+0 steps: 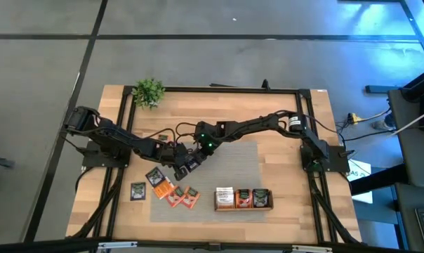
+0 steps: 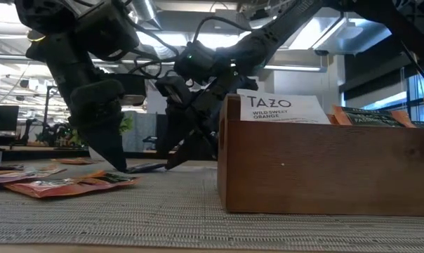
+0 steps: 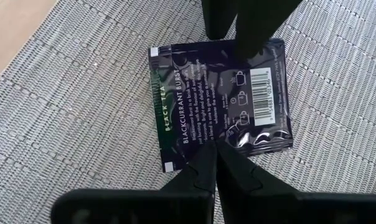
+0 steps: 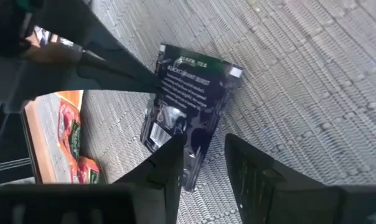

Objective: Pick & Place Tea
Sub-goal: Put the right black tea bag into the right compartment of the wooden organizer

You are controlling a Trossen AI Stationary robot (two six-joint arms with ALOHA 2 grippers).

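Observation:
My right gripper grabs the blackcurrant sachet (image 4: pixel 183 102) by its long edge (image 4: pixel 210 134) next. Then my right gripper picks up the tea for placing.
A black tea sachet (image 3: pixel 200 99) marked "Blackcurrant Burst" lies flat on the grey mat (image 1: pixel 229 158), left of the mat's middle. My left gripper (image 3: pixel 216 149) is shut, its tips at one long edge of the sachet. My right gripper (image 4: pixel 203 155) comes from the opposite side and is open. One of its fingers (image 4: pixel 169 158) stands over the sachet's barcode end, the other (image 4: pixel 250 168) over the bare mat beside it. I cannot tell whether either right finger touches the sachet. The wooden tray (image 1: pixel 216 199) at the mat's near edge holds upright sachets. My left gripper has its shut fingertips (image 3: pixel 206 158) set on the sachet's long edge (image 3: pixel 220 138), near that edge's middle. The fingers slant down from the table's left side and meet the edge crosswise. The sachet lies flat on the mat under them.
Several loose orange, red and dark sachets (image 1: pixel 177 193) lie on the mat's near left corner, one dark one (image 1: pixel 138 190) on the wood beside it. A small green plant (image 1: pixel 148 91) stands at the far left. The mat's right half is bare but for the tray.

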